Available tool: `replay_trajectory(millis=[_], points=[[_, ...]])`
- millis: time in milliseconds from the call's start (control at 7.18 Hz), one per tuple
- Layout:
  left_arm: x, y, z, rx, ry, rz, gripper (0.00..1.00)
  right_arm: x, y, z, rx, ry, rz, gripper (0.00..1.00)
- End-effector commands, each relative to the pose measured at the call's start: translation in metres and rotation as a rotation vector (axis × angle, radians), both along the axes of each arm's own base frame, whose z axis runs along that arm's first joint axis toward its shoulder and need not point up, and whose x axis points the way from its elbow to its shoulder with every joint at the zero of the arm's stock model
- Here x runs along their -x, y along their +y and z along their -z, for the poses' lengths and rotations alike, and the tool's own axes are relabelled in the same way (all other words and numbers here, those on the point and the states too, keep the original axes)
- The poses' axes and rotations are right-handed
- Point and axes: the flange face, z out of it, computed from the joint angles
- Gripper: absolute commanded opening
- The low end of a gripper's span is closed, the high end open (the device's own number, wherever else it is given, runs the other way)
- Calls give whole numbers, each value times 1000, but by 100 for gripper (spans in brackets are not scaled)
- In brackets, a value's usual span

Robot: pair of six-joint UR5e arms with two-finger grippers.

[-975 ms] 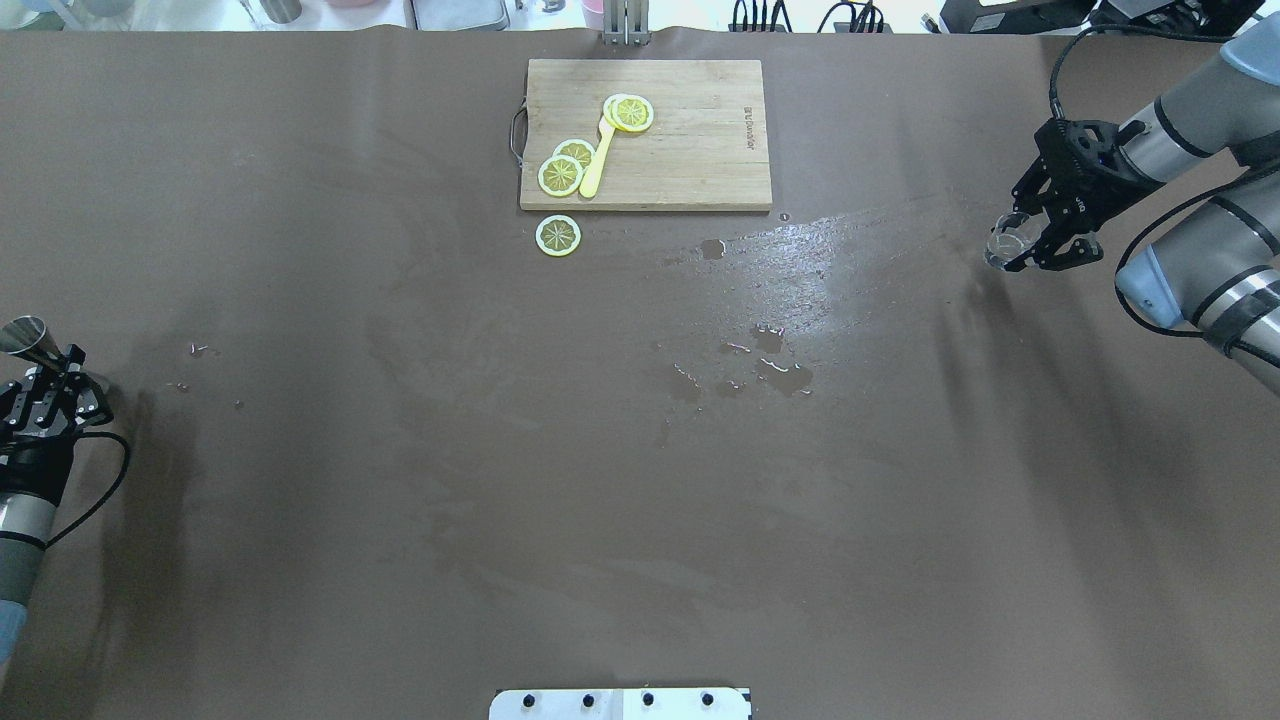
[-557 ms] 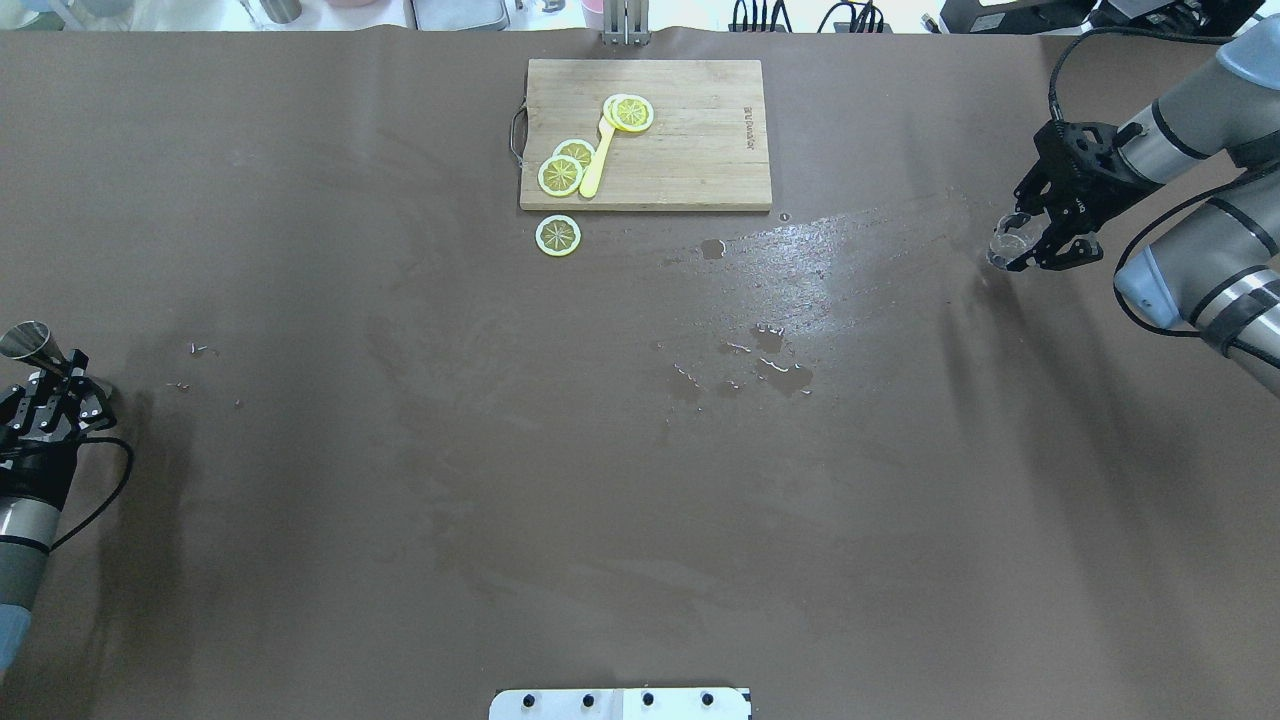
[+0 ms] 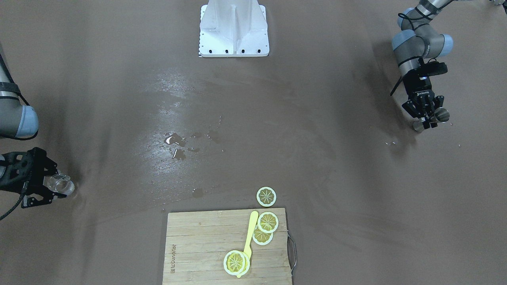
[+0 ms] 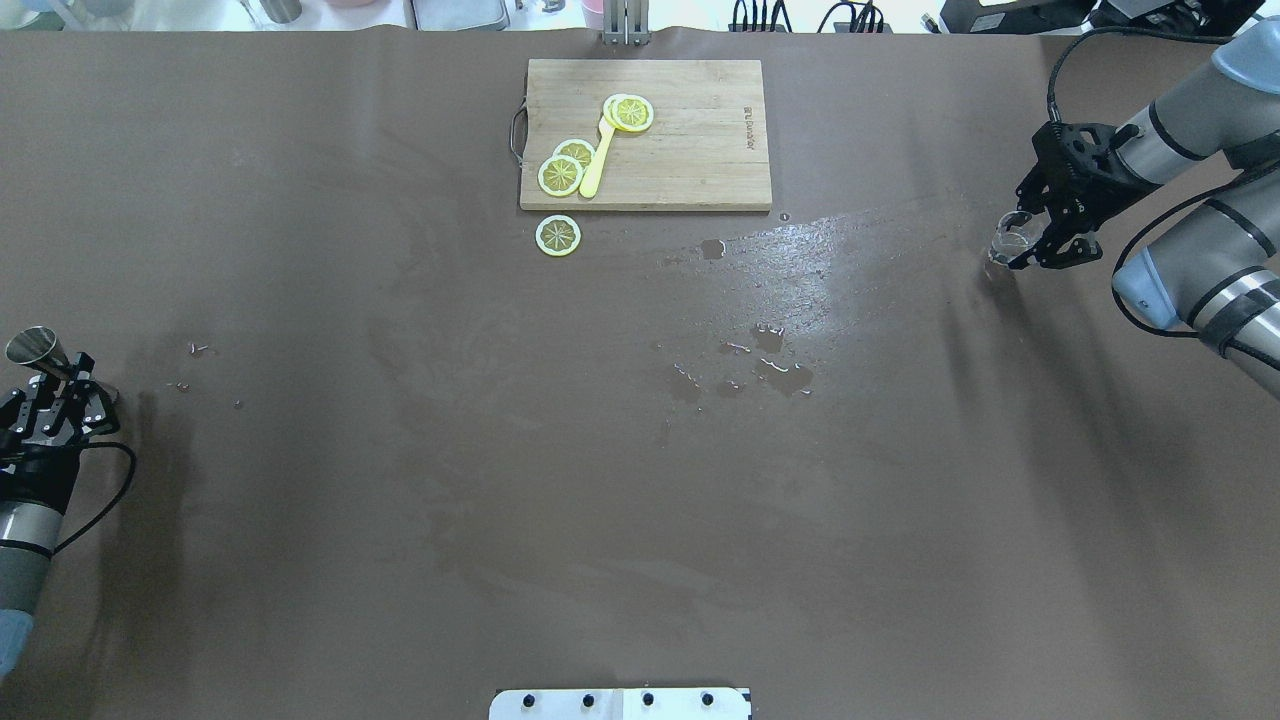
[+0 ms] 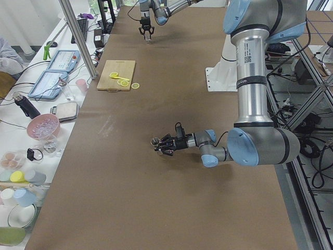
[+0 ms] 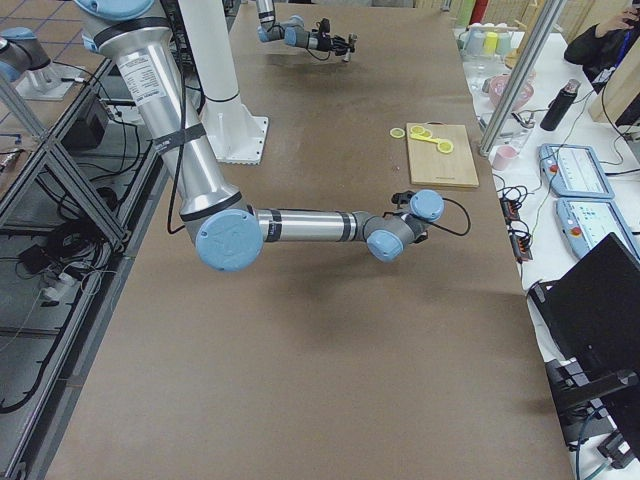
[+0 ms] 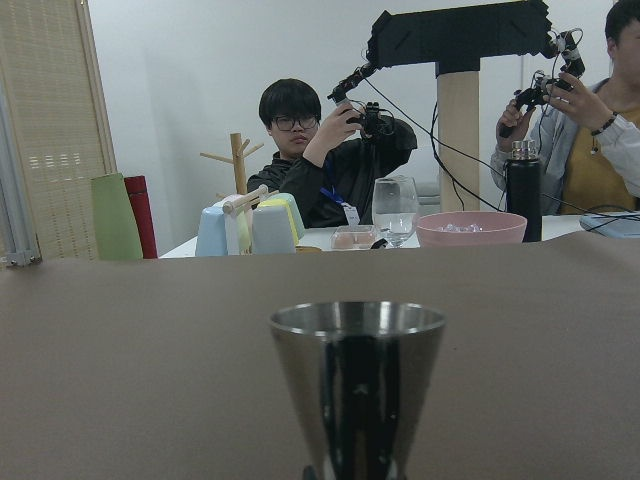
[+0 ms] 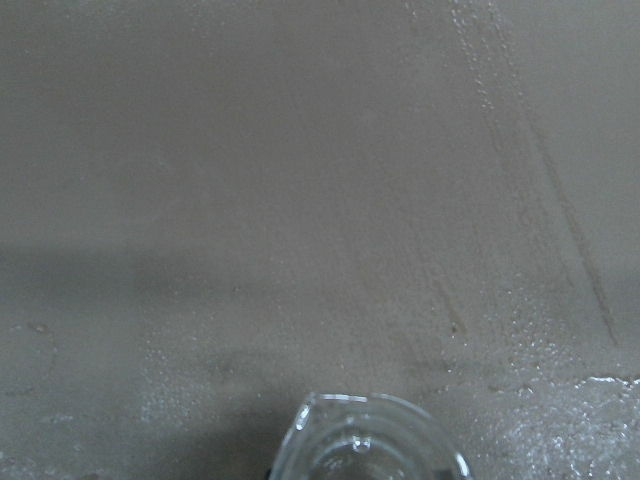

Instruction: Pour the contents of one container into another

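The small clear glass stands upright with its base down on the brown cloth and would stay upright. My right gripper should open now.
A steel jigger (image 4: pixel 27 347) sits in my left gripper (image 4: pixel 52 380), which is shut on its waist over the left part of the table. The left wrist view shows the jigger (image 7: pixel 357 380) upright and close up. In the front-facing view the jigger (image 3: pixel 439 115) leans a little in the left gripper (image 3: pixel 427 116). At the far right, my right gripper (image 4: pixel 1024 234) is shut on a small clear glass (image 4: pixel 1008 239), low over the wet cloth. The glass (image 3: pixel 60 184) pokes out past the right gripper (image 3: pixel 44 185), and its rim (image 8: pixel 370 440) fills the bottom of the right wrist view. The two containers are far apart.
A wooden cutting board (image 4: pixel 700 150) at the back centre carries lemon slices (image 4: pixel 560 173) and a yellow spoon (image 4: pixel 597 160); one lemon slice (image 4: pixel 558 235) lies off it. Puddles (image 4: pixel 770 365) and a wet streak mark the brown cloth. The robot base plate (image 4: pixel 620 703) is at the near edge.
The left gripper has drifted slightly toward the robot with the jigger. The right gripper has edged a little away from the robot with the glass.
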Motion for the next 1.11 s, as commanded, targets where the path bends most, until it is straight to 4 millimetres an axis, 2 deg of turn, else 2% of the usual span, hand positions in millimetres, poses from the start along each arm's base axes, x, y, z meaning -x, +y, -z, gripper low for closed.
replay_trajectory(millis=[0,139,418,697,836,975], points=[[0,1,-1,0,-4,-1,99,0,0,0,-10,0,-3,0],[-1,4,0,-21,-12,11,99,-1,2,-7,-46,-16,-6,0],[0,11,2,-48,-22,18,99,-1,2,-8,-49,-18,-7,0],[15,13,0,-56,-38,29,99,-1,2,-8,-49,-20,-6,0],[30,18,4,-55,-39,23,99,-1,2,-8,-48,-20,-7,0],[37,21,20,-59,-14,17,99,-2,3,-9,-46,-19,-7,0]])
